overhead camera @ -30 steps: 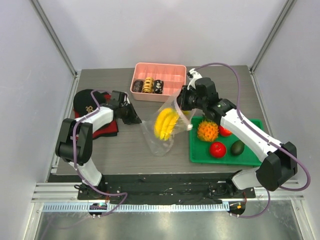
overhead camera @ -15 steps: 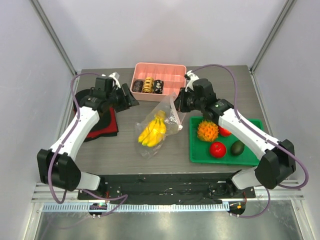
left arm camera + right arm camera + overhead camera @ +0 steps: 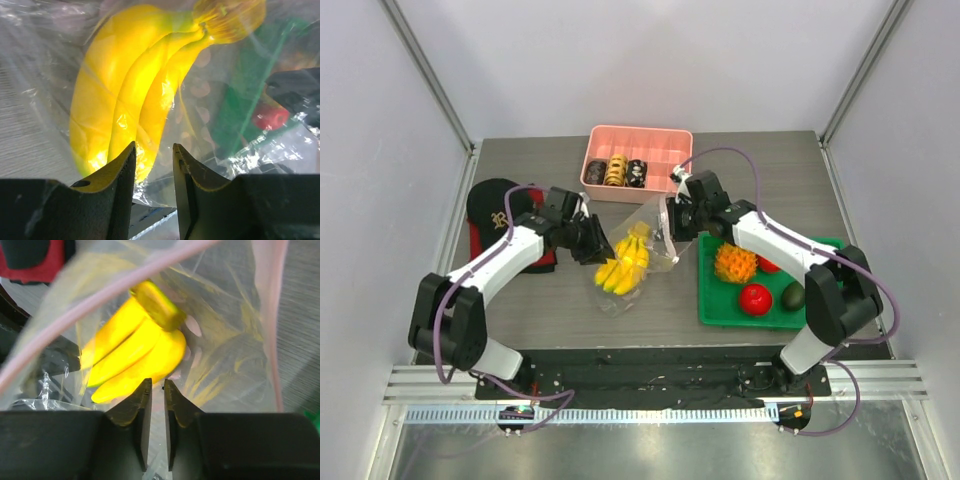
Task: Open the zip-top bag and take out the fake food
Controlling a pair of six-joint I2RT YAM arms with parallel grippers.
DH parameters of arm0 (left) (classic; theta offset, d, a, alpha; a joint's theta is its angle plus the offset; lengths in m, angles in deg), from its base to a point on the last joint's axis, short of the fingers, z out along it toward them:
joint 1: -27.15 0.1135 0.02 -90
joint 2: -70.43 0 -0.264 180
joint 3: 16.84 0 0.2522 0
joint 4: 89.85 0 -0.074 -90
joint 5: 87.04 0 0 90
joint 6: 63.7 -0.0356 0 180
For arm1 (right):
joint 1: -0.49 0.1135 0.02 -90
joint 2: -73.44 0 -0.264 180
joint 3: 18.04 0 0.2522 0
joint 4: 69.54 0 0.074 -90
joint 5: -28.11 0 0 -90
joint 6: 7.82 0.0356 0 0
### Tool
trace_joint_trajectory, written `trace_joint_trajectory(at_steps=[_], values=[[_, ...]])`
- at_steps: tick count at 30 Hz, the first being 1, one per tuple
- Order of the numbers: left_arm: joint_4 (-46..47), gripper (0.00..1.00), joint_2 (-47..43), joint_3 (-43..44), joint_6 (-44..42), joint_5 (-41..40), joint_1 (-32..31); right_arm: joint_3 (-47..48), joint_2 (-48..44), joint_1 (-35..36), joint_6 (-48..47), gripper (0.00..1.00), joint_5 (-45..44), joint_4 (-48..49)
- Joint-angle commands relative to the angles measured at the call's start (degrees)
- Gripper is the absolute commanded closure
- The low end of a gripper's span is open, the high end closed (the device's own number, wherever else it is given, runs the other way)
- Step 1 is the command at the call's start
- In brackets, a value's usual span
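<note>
I next need to grip the banana just below its stem end [image 3: 637, 239] [image 3: 151, 326] with my right gripper, through the bag's opening, so that it comes out stem first.
The zip-top bag [image 3: 660, 238] lies crumpled mid-table with the yellow banana [image 3: 625, 264] inside. My left gripper [image 3: 597, 248] is at the bag's left end. In the left wrist view its jaws [image 3: 154, 147] stand apart, with bag film [image 3: 45, 60] across the gap and the banana [image 3: 125, 95] just beyond. My right gripper [image 3: 670, 225] is at the bag's raised mouth. Its jaws [image 3: 157, 382] show a narrow gap and face the banana [image 3: 135, 350] under the pink zip strip [image 3: 270, 315]. The pineapple [image 3: 735, 262], two red fruits [image 3: 755, 298], [image 3: 770, 264] and the avocado [image 3: 795, 295] lie on the green tray [image 3: 820, 318].
A pink divided tray [image 3: 665, 158] at the back holds small doughnut-like rings [image 3: 615, 172]. A black cap [image 3: 498, 205] rests on a red cloth [image 3: 538, 260] at the left. The green tray fills the right front.
The left gripper swung from beside the cap back to the bag's left end. The bag sank lower. The right gripper shifted slightly left and its jaws parted a little.
</note>
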Motion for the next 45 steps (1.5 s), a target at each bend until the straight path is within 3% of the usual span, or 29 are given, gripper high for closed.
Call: trace_joint_trajectory(at_steps=[1, 5, 10, 15, 20, 32, 41, 45], values=[[4.44, 0.65, 2.82, -1.5, 1.1, 0.52, -1.2, 1.61, 3.56, 0.37, -1.92, 0.76, 3.76, 2.6], [5.06, 0.65, 3.62, -2.73, 0.22, -1.93, -2.08, 1.61, 5.06, 0.38, -0.61, 0.66, 5.69, 2.68], [4.18, 0.66, 1.87, -3.62, -0.75, -3.86, -2.08, 1.44, 5.59, 0.46, -0.34, 0.61, 6.83, 2.68], [-1.7, 0.67, -2.0, 0.86, -3.2, -8.86, -2.0, 1.0, 4.8, 0.46, 0.36, 0.55, 8.41, 1.02], [-3.29, 0.71, 1.67, 2.01, -5.4, -9.42, -1.55, -0.32, 4.71, 0.38, 0.98, 0.49, 10.43, 0.66], [6.46, 0.85, 13.63, -5.02, -4.44, -9.15, -1.99, -0.41, 9.72, 1.6, 1.06, 0.46, 12.81, 2.86], [8.66, 0.86, 14.6, -4.32, -2.59, -8.35, -4.28, 0.82, 15.43, 3.54, 3.53, 0.42, 13.42, 9.53], [8.92, 0.87, 14.87, -5.37, -2.68, -8.35, -4.54, 1.09, 15.35, 3.54, -0.07, 0.38, 8.52, 11.99]])
